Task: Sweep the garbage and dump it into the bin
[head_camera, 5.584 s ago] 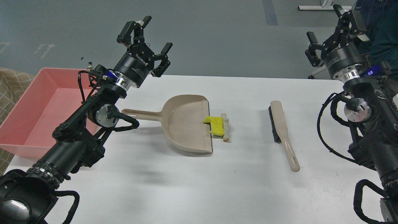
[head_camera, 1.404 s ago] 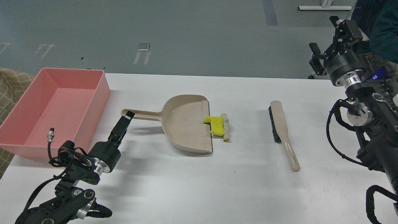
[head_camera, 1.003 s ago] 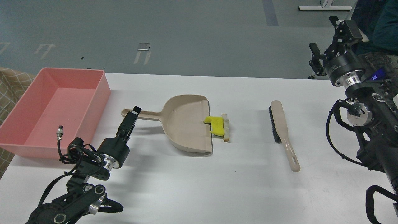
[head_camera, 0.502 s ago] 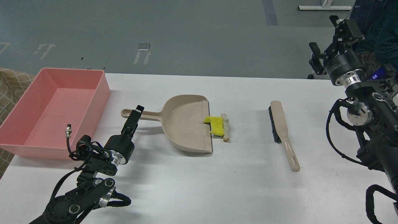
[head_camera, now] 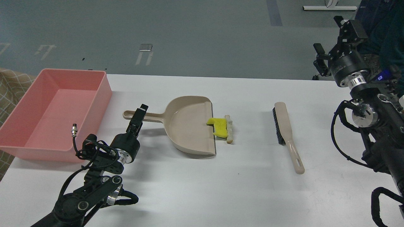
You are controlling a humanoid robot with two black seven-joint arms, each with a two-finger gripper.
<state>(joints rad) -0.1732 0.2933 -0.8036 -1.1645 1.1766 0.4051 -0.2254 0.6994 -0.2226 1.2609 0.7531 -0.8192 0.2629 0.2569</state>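
Observation:
My right gripper picks up the beige brush by its handle (head_camera: 294, 155) next, to sweep the scraps with its black bristles free.
The yellow L-shaped chunk (head_camera: 220, 126) and the pale wedge-shaped slice, standing on edge, are side by side at the open lip of the beige dustpan (head_camera: 189, 124). The chunk rests partly on the lip. The pink bin (head_camera: 53, 110) stands at the table's left and looks empty. My left gripper (head_camera: 140, 114) is low, at the dustpan's handle (head_camera: 151, 117). It is seen edge-on, so I cannot tell its two fingers apart or whether it grips the handle. My right gripper (head_camera: 337, 41) is raised at the far right, open and empty.
The long beige brush (head_camera: 285, 132) with black bristles lies on the white table (head_camera: 202, 183) right of the scraps, handle toward me. A chequered cloth (head_camera: 9, 88) shows beyond the bin at the left edge.
My left arm came down from high above the bin's corner to table level. Its gripper then slid right along the dustpan's handle. The right gripper barely moved; scraps, dustpan and brush stayed put.

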